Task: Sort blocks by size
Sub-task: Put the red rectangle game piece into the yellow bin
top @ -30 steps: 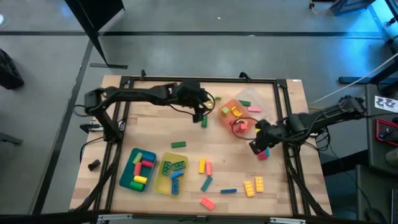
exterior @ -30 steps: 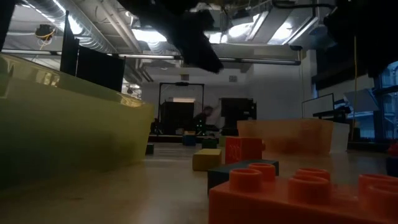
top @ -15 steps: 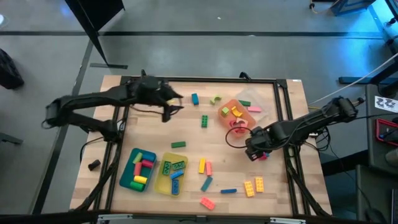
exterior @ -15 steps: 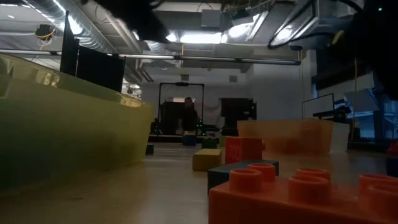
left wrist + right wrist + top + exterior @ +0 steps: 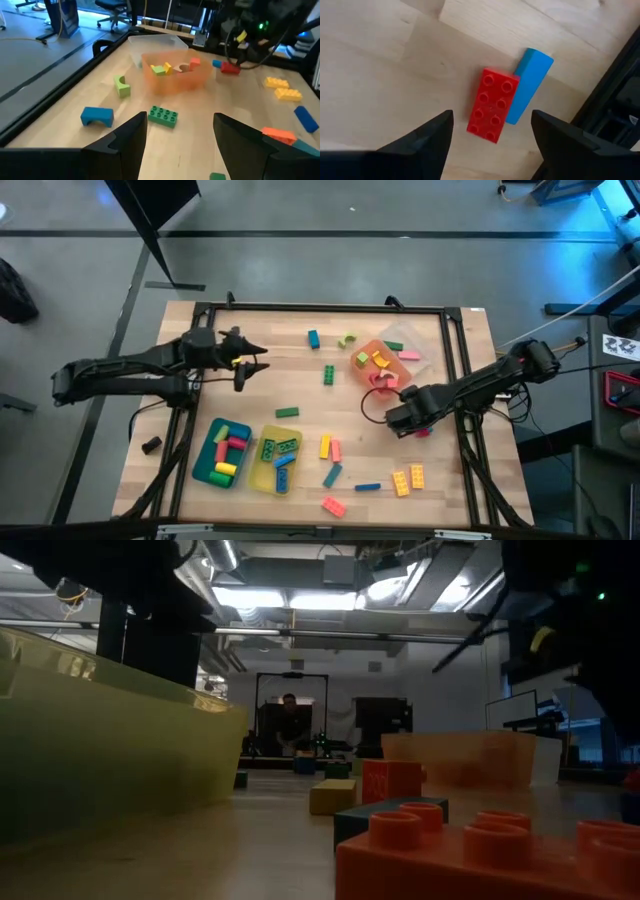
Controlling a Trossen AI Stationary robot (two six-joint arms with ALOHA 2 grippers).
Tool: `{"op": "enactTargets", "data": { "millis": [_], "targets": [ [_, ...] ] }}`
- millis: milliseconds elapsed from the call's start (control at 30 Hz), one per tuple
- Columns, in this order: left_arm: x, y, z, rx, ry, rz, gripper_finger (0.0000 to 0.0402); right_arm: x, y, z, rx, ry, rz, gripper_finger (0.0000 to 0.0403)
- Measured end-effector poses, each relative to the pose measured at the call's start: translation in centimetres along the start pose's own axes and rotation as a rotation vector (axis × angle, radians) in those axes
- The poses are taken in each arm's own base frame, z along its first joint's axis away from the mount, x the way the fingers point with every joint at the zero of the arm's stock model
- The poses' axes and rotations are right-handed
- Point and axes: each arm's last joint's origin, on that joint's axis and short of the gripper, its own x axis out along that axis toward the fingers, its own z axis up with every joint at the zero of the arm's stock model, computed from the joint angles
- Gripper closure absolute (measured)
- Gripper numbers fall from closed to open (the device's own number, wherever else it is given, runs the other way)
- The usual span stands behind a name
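Observation:
My right gripper lowers to the red brick (image 5: pixel 492 105), before closing on the brick, since the fingers hang above the brick in the right wrist view.
Blocks lie scattered on the wooden table. A red studded brick (image 5: pixel 492 105) lies flat with a blue block (image 5: pixel 530 85) against its long side. My right gripper (image 5: pixel 491 125) hangs above this pair, pointing down and open, one finger on each side of the red brick without touching it; in the high view it is at the table's right (image 5: pixel 400 418). My left gripper (image 5: pixel 245 366) is open and holds nothing at the far left. Ahead of it (image 5: pixel 180 120) lie a green brick (image 5: pixel 163 116), a blue arch (image 5: pixel 97 116) and a green arch (image 5: pixel 121 86).
An orange tray (image 5: pixel 392 370) with small blocks and a clear tray (image 5: pixel 405 338) stand at the far right. A teal tray (image 5: pixel 203 455) and a yellow tray (image 5: pixel 262 472) with blocks stand at the near left. Loose blocks lie along the near edge, such as a red-orange one (image 5: pixel 333 505).
My left gripper has drawn back from the green brick at the table's middle toward the left edge, staying open and holding nothing. My right gripper has sunk and shifted a little toward the left, tipping to point down over the red and blue blocks.

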Motion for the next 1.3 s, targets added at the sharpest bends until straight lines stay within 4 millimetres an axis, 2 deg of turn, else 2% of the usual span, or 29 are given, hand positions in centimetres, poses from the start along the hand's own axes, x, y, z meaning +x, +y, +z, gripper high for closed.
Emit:
{"op": "enactTargets", "data": {
  "millis": [300,800,967,1200,1300],
  "targets": [
    [-1.4,0.0,-0.4,-0.015,-0.063,-0.006,0.019,2.7,1.6,0.3,0.005,0.016,-0.13,0.0137],
    [-1.8,-0.1,-0.3,-0.021,-0.084,-0.009,0.019,4.6,2.5,0.4,0.005,0.031,-0.191,0.0139],
    [-1.8,-0.1,-0.3,-0.021,-0.084,-0.009,0.019,5.4,2.5,0.5,0.004,0.038,-0.145,0.0172],
    [-1.8,-0.1,-0.3,-0.022,-0.085,-0.009,0.019,5.6,2.3,0.4,0.004,0.044,-0.139,0.0255],
    [-1.8,-0.1,-0.3,-0.025,-0.085,-0.009,0.019,5.3,2.5,0.4,-0.016,0.047,-0.14,0.0261]
  ]
}}
